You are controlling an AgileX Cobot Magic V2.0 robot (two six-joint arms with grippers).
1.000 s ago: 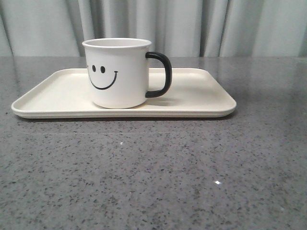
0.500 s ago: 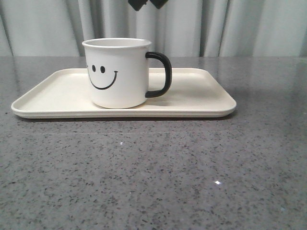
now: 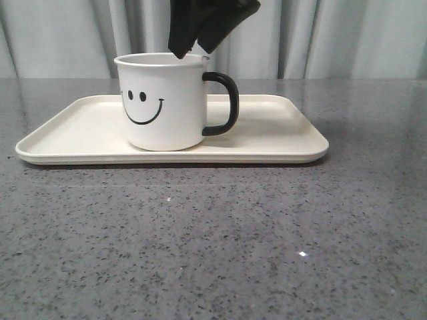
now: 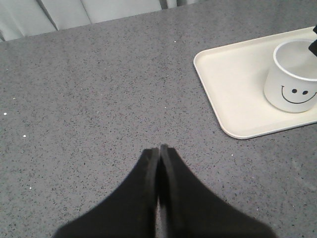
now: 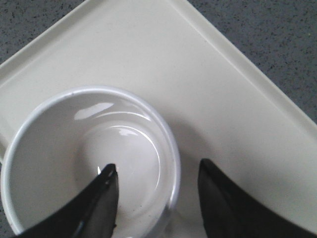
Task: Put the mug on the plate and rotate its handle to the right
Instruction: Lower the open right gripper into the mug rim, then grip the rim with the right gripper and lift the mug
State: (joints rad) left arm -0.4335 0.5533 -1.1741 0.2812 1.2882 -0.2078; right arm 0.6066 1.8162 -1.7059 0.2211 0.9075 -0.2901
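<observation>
My right fingers are above the mug's rim beside the black handle (image 3: pixel 227 103) and would miss the mug, so they should lower before closing.
The white mug (image 3: pixel 163 107) with its smiley face stands upright on the cream plate (image 3: pixel 280 133), left of the plate's middle. Its black handle (image 3: pixel 227 103) points to the right in the front view. My right gripper (image 3: pixel 191 50) hangs open just above the mug's rim on the handle side. In the right wrist view the right gripper (image 5: pixel 157 167) straddles the wall of the mug (image 5: pixel 74 148), one finger over the inside and one outside above the plate (image 5: pixel 198 89). Far off, my left gripper (image 4: pixel 159 148) is shut and empty over bare table, with the mug (image 4: pixel 294 79) and plate (image 4: pixel 233 84) beyond.
The grey speckled table (image 3: pixel 213 240) stretches in front of the plate and all round it. A pale curtain (image 3: pixel 347 33) hangs behind the table's far edge.
My right gripper has come down from the top of the front view to the mug's rim. Mug, plate and left gripper have not moved.
</observation>
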